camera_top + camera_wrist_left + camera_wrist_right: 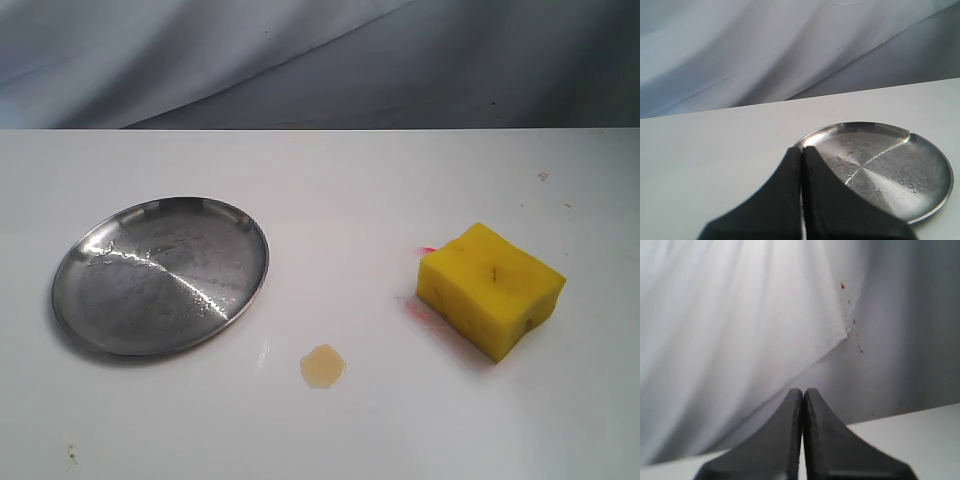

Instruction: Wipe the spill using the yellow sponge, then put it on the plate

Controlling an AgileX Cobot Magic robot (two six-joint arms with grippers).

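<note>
The tan spill needs wiping. My right gripper will next grab the yellow sponge by its right edge.
The yellow sponge lies on the white table at the right, partly over pink-red smears. The spill, a small tan blot, sits near the front, between the sponge and the plate. That steel plate rests at the left and holds nothing. Neither arm shows in the exterior view. My left gripper is shut with nothing held, its tips in line with the plate's left edge in its view. My right gripper is shut and empty, pointing at the backdrop; no sponge shows in its view.
A grey-white cloth backdrop hangs behind the table's far edge. Pink-red smears mark the table beside the sponge. Small dark specks dot the far right of the table.
</note>
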